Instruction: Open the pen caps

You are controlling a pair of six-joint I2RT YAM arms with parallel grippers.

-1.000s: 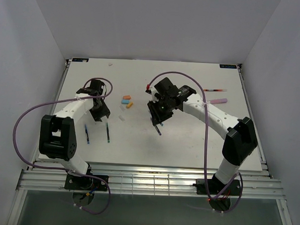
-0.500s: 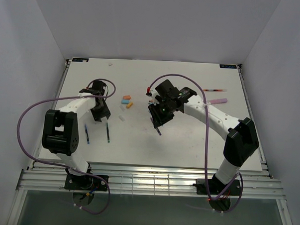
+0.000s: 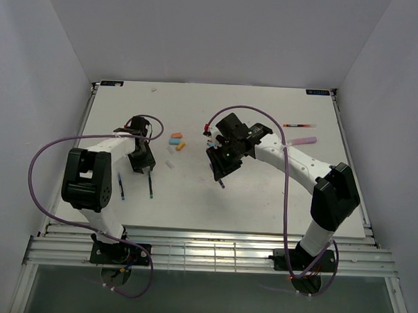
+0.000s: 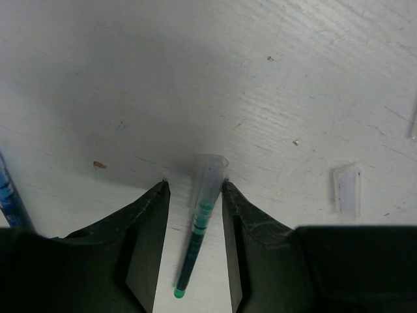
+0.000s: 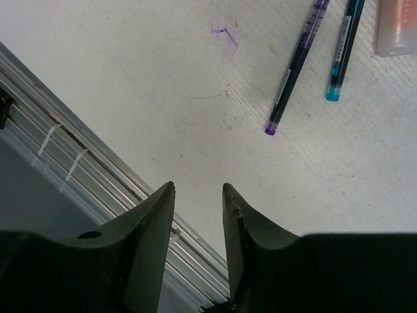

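Observation:
My right gripper reaches the green pen next and grabs its dark body (image 3: 151, 186), which leaves the clear cap free for my left gripper to open.
In the left wrist view my left gripper (image 4: 193, 186) is open and low over the table. Its jaws stand either side of a thin green pen (image 4: 192, 251) and its clear cap (image 4: 208, 175). The cap is on the pen and lies close to the right finger. In the top view this gripper (image 3: 142, 162) is at the pen's far end (image 3: 150, 185). My right gripper (image 5: 199, 189) is open and empty above the table, also seen in the top view (image 3: 219, 167). A purple pen (image 5: 296, 65) and a teal pen (image 5: 342, 52) lie beyond it.
A loose clear cap (image 4: 346, 190) lies right of the left gripper. A blue pen (image 3: 121, 187) lies to its left. Orange and blue caps (image 3: 176, 139) sit mid-table. A purple highlighter (image 3: 304, 141) and a red pen (image 3: 298, 125) lie at the right. The table's near rail (image 5: 71, 156) is close.
My left gripper has moved nearer and slightly right, coming down over the green pen's capped end. The right gripper has shifted only slightly.

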